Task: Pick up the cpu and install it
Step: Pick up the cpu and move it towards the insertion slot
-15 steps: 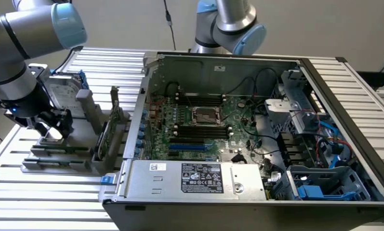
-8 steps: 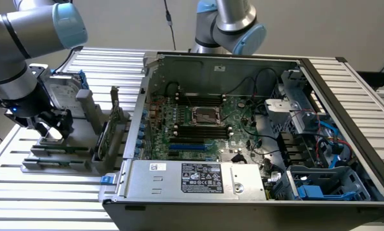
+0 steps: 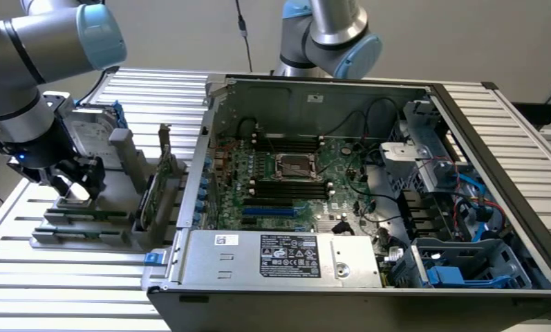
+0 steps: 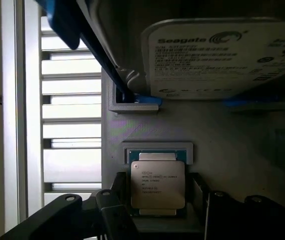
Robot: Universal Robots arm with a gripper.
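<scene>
My gripper grabs the cpu by its open opposite side edges next, since the holder's raised edge wraps around the cpu's end corners.
The cpu (image 4: 157, 184), a small flat square chip with a silvery top and printed text, lies in a recess of the grey holder (image 4: 217, 135). My gripper (image 4: 161, 207) is open just above it. One dark finger (image 4: 110, 212) stands on each side of the chip, and a gap shows between the fingers and the chip's edges. In the exterior view my gripper (image 3: 72, 181) hangs low over the grey holder (image 3: 81, 232) at the exterior view's left. The dark metal-framed socket (image 3: 294, 166) sits in the middle of the motherboard inside the open computer case (image 3: 256, 273).
An upright silver hard drive (image 3: 92, 138) with blue rails stands in the holder just behind the gripper, its label (image 4: 222, 55) close to the chip. An upright card (image 3: 160, 187) stands in the holder, on the side nearest the case wall. Everything rests on a slatted metal table (image 3: 54, 283).
</scene>
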